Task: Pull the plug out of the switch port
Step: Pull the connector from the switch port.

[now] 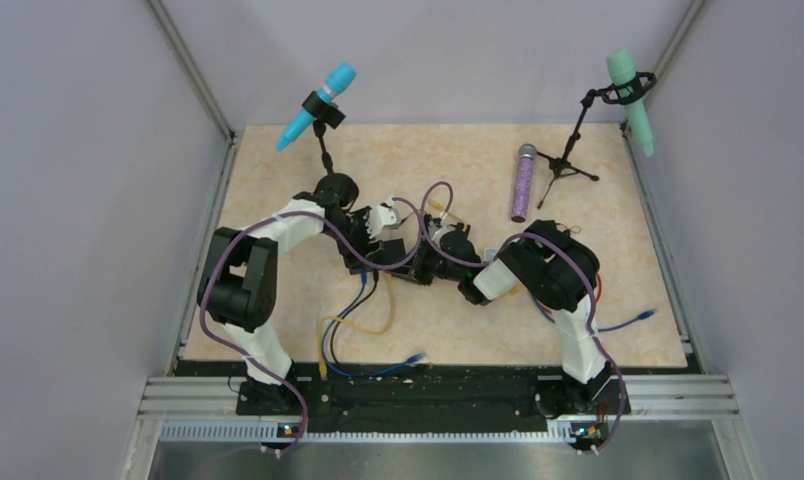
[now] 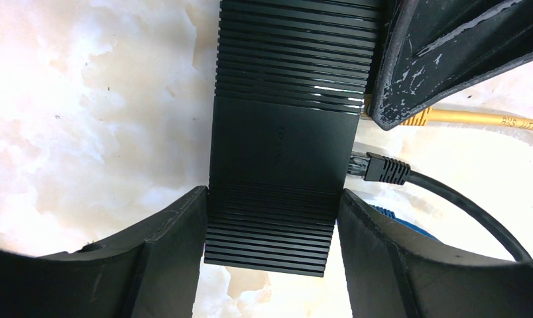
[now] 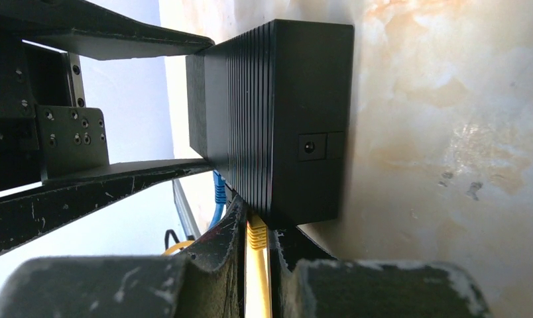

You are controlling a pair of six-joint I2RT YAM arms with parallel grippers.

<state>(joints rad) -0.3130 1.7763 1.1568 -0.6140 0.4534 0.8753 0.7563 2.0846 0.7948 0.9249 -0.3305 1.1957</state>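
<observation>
The yellow plug would come out if the robot pulled its right gripper now: the right gripper's fingers would draw the yellow plug out of the switch, as they hold the plug's boot while the left gripper pins the switch.
The switch, a flat black ribbed box, lies on the marbled tabletop. My left gripper straddles its short end, with a finger pressed against each long side. A yellow plug meets the switch's socket edge, and my right gripper is shut on its boot. The yellow cable runs away toward the front. A black plug sits in a socket further along the same edge. From above, the left gripper and the right gripper meet mid-table and hide the switch.
A blue cable leaves the switch beside the yellow one. Loose blue and yellow cables trail toward the front edge. A purple microphone lies at the back right, between a blue microphone and a green microphone on stands.
</observation>
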